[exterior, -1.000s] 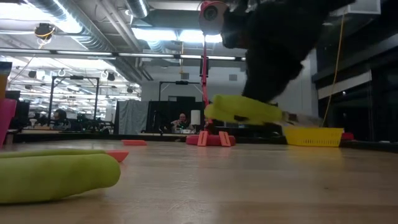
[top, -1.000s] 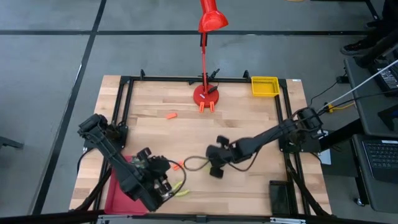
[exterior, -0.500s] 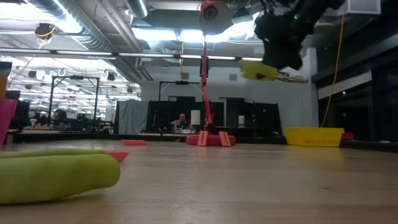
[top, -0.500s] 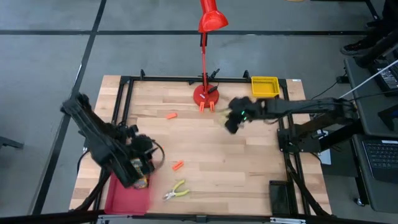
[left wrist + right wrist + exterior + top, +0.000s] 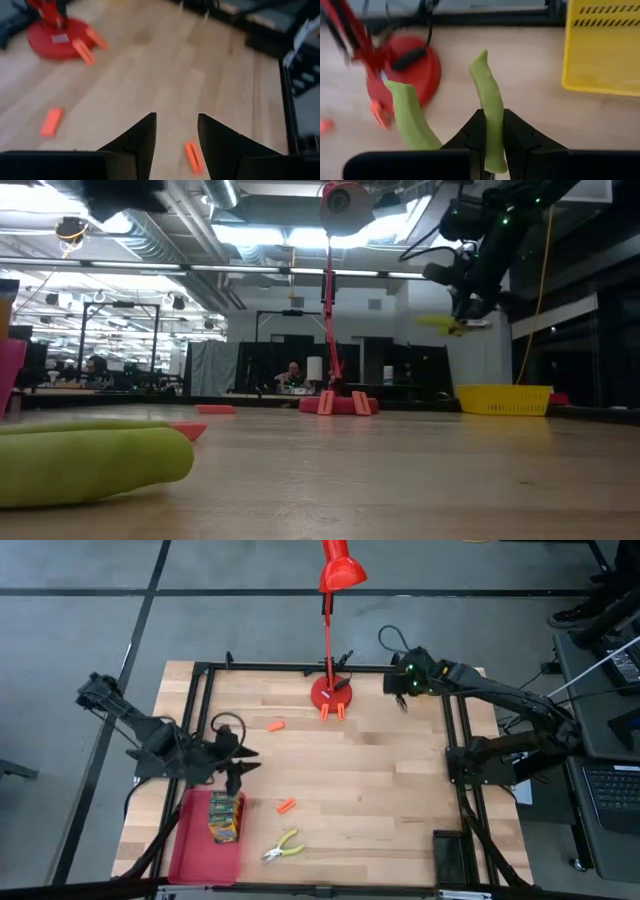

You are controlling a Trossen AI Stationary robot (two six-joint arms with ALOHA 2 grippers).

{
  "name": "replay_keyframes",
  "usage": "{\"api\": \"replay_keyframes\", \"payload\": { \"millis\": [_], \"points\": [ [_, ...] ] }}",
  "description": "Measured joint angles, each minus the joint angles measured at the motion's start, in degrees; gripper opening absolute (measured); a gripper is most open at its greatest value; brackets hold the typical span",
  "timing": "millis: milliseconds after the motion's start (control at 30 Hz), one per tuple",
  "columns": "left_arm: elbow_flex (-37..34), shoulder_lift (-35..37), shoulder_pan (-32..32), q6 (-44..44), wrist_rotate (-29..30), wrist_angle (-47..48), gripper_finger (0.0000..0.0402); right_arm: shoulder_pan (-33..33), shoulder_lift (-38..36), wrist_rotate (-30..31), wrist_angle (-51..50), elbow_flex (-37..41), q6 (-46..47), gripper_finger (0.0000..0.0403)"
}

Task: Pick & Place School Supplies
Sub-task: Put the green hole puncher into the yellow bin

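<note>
The green handles hang high beside the yellow bin (image 5: 600, 50), short of its rim, so my right gripper should move the tool toward the bin before releasing it.
My right gripper (image 5: 401, 690) hangs high at the far right, beside the yellow bin (image 5: 600, 50), shut on a small plier-like tool (image 5: 487, 100) with yellow-green handles. The tool's other handle (image 5: 410, 120) splays out to one side. My left gripper (image 5: 243, 765) is open and holds nothing, just beyond the far end of the red tray (image 5: 190, 850). Several yellow-and-green crayon boxes stand in a row in that tray. A second plier-like tool (image 5: 283, 847) lies on the table near the front edge. Two orange pieces (image 5: 286, 806) (image 5: 274, 726) lie on the wood. My right gripper pinches one yellow-green handle (image 5: 492, 112) of the tool between its two fingers; the handle runs along the fingers and sticks out past their tips. The fingers slant downward. The tool (image 5: 455, 325) is lifted well clear of the table, its free handle spread apart.
The tall red lamp stands on its round base (image 5: 331, 692) at the far middle, two orange pieces by its foot. A black frame (image 5: 200, 700) runs round the table's edge. Bare wood lies in the middle and right of the table.
My right gripper has carried the tool up from the table's middle toward the far right, to beside the yellow bin, rolling its wrist on the way. My left gripper has drawn back from over the tray's near part toward the far edge, uncovering the crayon boxes in the tray.
</note>
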State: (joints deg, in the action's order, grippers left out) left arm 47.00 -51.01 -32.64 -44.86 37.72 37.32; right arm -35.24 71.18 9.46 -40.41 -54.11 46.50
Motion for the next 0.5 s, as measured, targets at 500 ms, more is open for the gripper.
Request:
{"api": "replay_keyframes", "payload": {
  "millis": [500],
  "points": [
    [-0.04,-0.62,16.57,17.02,-1.78,-17.84,0.0141,-9.56,0.66,17.36,4.64,0.48,44.63,0.0042]
  ]
}}
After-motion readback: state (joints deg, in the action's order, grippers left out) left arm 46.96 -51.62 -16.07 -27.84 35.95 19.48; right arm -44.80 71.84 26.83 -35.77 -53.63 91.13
